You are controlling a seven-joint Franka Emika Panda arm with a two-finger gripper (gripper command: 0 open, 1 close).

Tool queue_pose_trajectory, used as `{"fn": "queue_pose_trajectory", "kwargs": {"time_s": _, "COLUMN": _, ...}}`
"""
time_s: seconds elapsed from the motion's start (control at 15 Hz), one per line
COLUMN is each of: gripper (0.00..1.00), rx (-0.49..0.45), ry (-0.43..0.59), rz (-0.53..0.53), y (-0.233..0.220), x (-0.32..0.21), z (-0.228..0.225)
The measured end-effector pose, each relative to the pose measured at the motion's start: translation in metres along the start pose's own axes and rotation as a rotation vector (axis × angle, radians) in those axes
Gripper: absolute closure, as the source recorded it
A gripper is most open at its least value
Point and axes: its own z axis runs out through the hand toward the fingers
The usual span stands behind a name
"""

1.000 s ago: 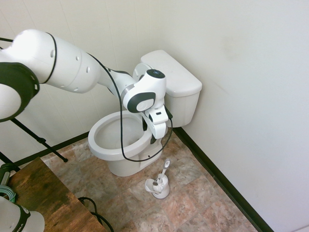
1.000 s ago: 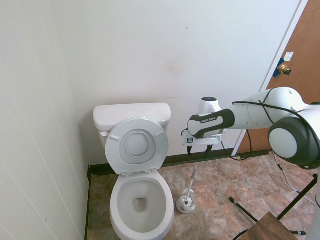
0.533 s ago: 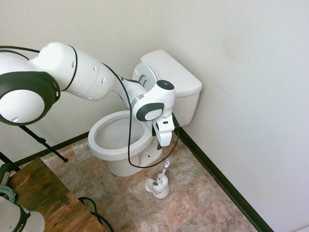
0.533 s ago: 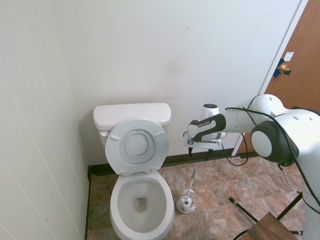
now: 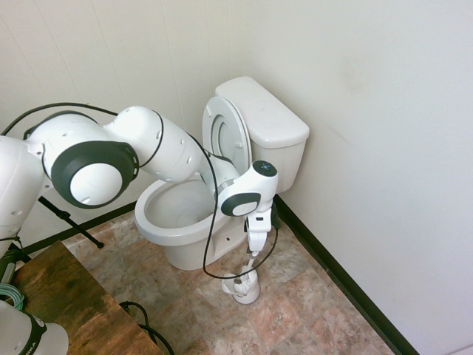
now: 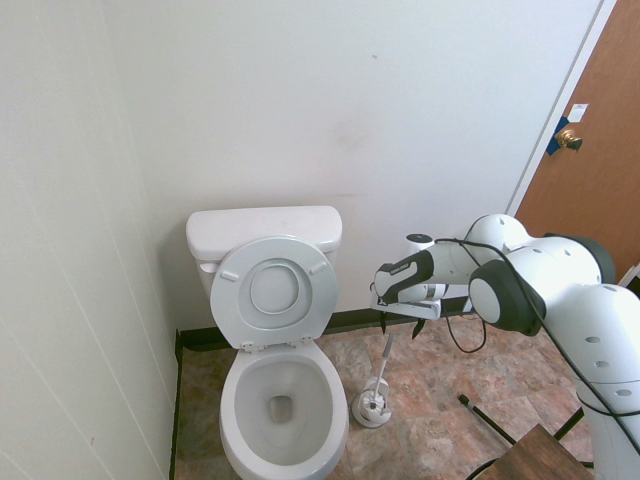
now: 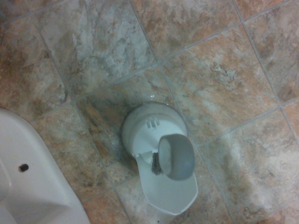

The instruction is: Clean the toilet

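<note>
My gripper grabs the toilet brush by the grey end of its handle (image 5: 253, 255) next, since the white holder wraps around the bristle head.
The white toilet (image 5: 174, 222) stands in the corner with its lid (image 5: 224, 133) raised against the tank (image 5: 262, 111); its bowl (image 6: 283, 405) is uncovered. A toilet brush stands in a small white holder (image 5: 242, 287) on the tiled floor beside the bowl, and its handle (image 6: 384, 358) leans upward. My gripper (image 5: 253, 250) points down just above the handle's top, open, with nothing between its fingers (image 6: 386, 320). The wrist view looks straight down onto the holder (image 7: 152, 133) and the grey ring end of the handle (image 7: 176, 156).
The toilet's base (image 7: 32, 182) lies close beside the holder. A black baseboard (image 5: 332, 274) runs along the wall just behind it. A wooden table corner (image 5: 66, 303) sits at the near side, and a brown door (image 6: 600, 150) is off to the right.
The arm has swung down from beside the tank to low over the brush handle. The gripper has stayed open. The toilet and the brush have not moved.
</note>
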Motion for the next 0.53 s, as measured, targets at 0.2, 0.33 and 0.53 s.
{"fn": "queue_pose_trajectory", "kwargs": {"time_s": 0.2, "gripper": 0.00, "rx": -0.024, "ry": -0.010, "rz": 0.014, "y": -0.023, "x": -0.002, "z": 0.021}}
{"fn": "queue_pose_trajectory", "kwargs": {"time_s": 0.33, "gripper": 0.00, "rx": -0.052, "ry": -0.016, "rz": 0.027, "y": -0.034, "x": 0.000, "z": 0.034}}
{"fn": "queue_pose_trajectory", "kwargs": {"time_s": 0.53, "gripper": 0.00, "rx": -0.078, "ry": -0.022, "rz": 0.037, "y": -0.044, "x": 0.009, "z": 0.055}}
